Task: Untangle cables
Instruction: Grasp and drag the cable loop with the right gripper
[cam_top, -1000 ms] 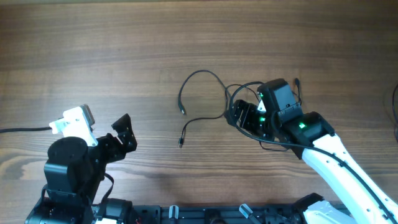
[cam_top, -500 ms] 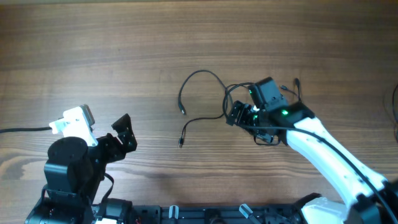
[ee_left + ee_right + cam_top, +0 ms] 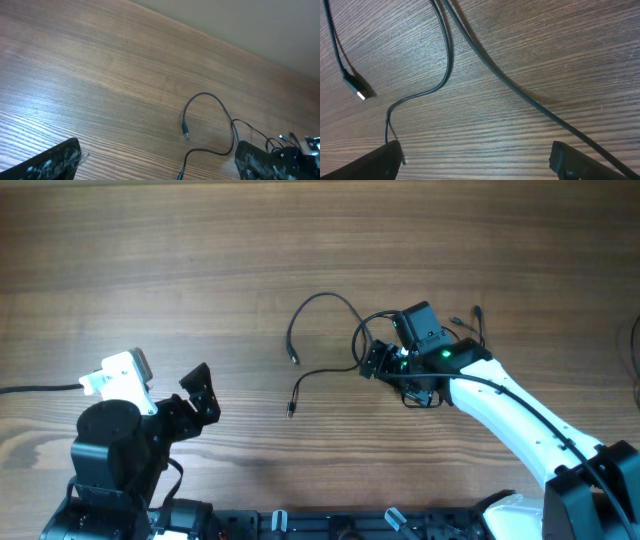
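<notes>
My right gripper picks up the black cable along its strand (image 3: 520, 95) at the tangle's edge next, to untangle the cables and leave the plugs free.
Thin black cables (image 3: 325, 298) lie on the wooden table at the centre. One arcs to a plug (image 3: 294, 358); another ends in a plug (image 3: 291, 409). Both run right into a tangle (image 3: 440, 395) partly hidden under my right arm. My right gripper (image 3: 373, 362) hovers open at the tangle's left edge. In the right wrist view a thin cable (image 3: 448, 60) and a thicker strand (image 3: 520, 95) cross the wood ahead of that gripper (image 3: 480, 165), and nothing lies between its fingers. My left gripper (image 3: 200, 393) stands open, far left of the cables (image 3: 210, 97), with its open span (image 3: 155, 167) holding nothing.
A black wire (image 3: 30, 388) runs off the left edge beside the left arm's base (image 3: 110, 450). Another dark cord (image 3: 634, 340) shows at the right edge. Bare wood lies between the left gripper and the cable plugs.
My right gripper has shifted a little left and forward over the tangle, with its wrist turning. The cables and the left arm have not moved.
</notes>
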